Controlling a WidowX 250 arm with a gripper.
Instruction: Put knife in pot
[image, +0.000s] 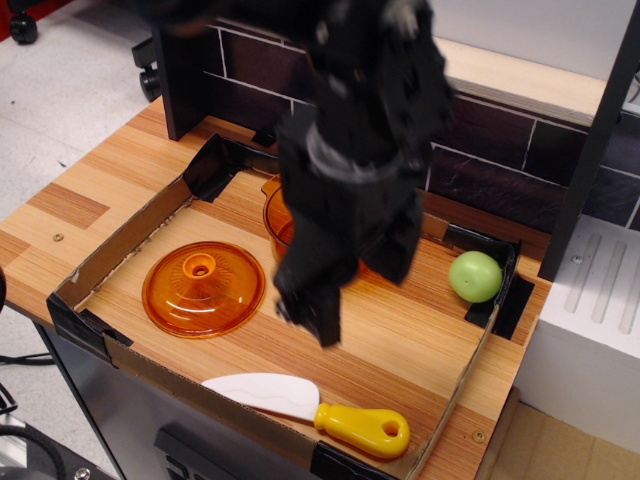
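Observation:
The gripper grabs the knife's yellow handle (352, 426) next, to put the knife in the pot (274, 213).
The knife (312, 407) lies flat on the floor of the cardboard tray, along the front rim, white wavy blade to the left, yellow handle to the right. The orange transparent pot (274, 213) stands at the back middle of the tray; my arm hides most of it, only its left rim shows. My black gripper (352, 290) is motion-blurred, open and empty, its fingers spread wide. It hangs in front of the pot, above the tray floor and behind the knife.
A flat orange lid (203, 288) with a knob lies at the tray's left. A green ball (475, 276) sits at the right wall. The shallow cardboard tray (128, 235) has taped black corners. A dark tiled wall stands behind.

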